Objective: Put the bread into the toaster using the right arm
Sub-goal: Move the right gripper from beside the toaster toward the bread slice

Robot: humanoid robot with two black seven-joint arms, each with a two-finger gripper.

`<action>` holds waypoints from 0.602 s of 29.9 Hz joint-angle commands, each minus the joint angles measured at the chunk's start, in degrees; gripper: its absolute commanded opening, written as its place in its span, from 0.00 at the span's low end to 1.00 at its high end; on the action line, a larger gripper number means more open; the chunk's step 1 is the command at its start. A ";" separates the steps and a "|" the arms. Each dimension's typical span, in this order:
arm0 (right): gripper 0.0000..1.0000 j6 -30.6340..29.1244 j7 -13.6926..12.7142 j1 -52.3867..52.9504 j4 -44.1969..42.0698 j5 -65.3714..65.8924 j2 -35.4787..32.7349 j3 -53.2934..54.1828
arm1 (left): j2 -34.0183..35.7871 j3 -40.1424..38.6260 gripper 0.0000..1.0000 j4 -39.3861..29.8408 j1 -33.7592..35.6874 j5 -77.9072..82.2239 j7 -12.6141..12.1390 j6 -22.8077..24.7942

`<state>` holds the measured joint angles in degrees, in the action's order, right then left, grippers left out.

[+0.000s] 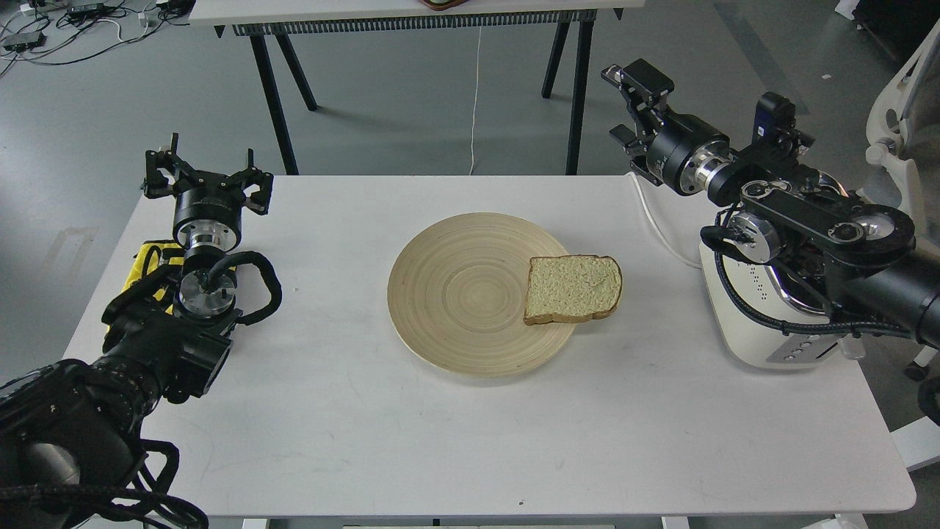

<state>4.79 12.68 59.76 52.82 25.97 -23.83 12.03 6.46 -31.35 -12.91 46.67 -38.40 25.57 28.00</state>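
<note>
My right gripper next needs to grab the bread by its crust edge that sticks out over the plate. Then the bread [573, 288] can go into the toaster.
The bread [573, 288] lies flat on the right rim of a round wooden plate [455, 294], slightly overhanging it. The cream-white toaster [745, 330] stands at the table's right edge, its chrome top mostly hidden behind my right arm. Its white cord [661, 229] runs back over the table. My right gripper [626, 104] is open and empty, held high above the table's far right edge, well behind and to the right of the bread. My left gripper [205, 173] is open and empty at the far left of the table.
The white table [367, 426] carries the plate and toaster. A yellow part [147, 263] sits on my left arm. Another table with black legs [272, 88] stands behind, and a white chair [899, 125] is at the far right.
</note>
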 commanded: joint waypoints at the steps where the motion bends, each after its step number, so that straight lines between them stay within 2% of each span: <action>1: 0.97 8.12 -0.64 -3.59 6.40 3.03 -1.57 -1.04 | -0.04 -0.03 1.00 -0.01 0.00 -0.01 0.01 0.00; 8: 0.97 14.19 -3.10 -8.86 8.35 6.62 -1.39 -2.62 | -0.04 -0.03 1.00 -0.01 0.09 -0.01 0.01 0.00; 18: 0.97 16.30 -7.23 -11.77 7.65 11.91 -1.39 -6.84 | -0.04 -0.03 1.00 -0.01 0.00 -0.01 0.01 0.00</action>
<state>20.22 6.53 48.82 60.66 37.72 -25.29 6.46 6.42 -31.34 -12.92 46.77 -38.41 25.58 28.00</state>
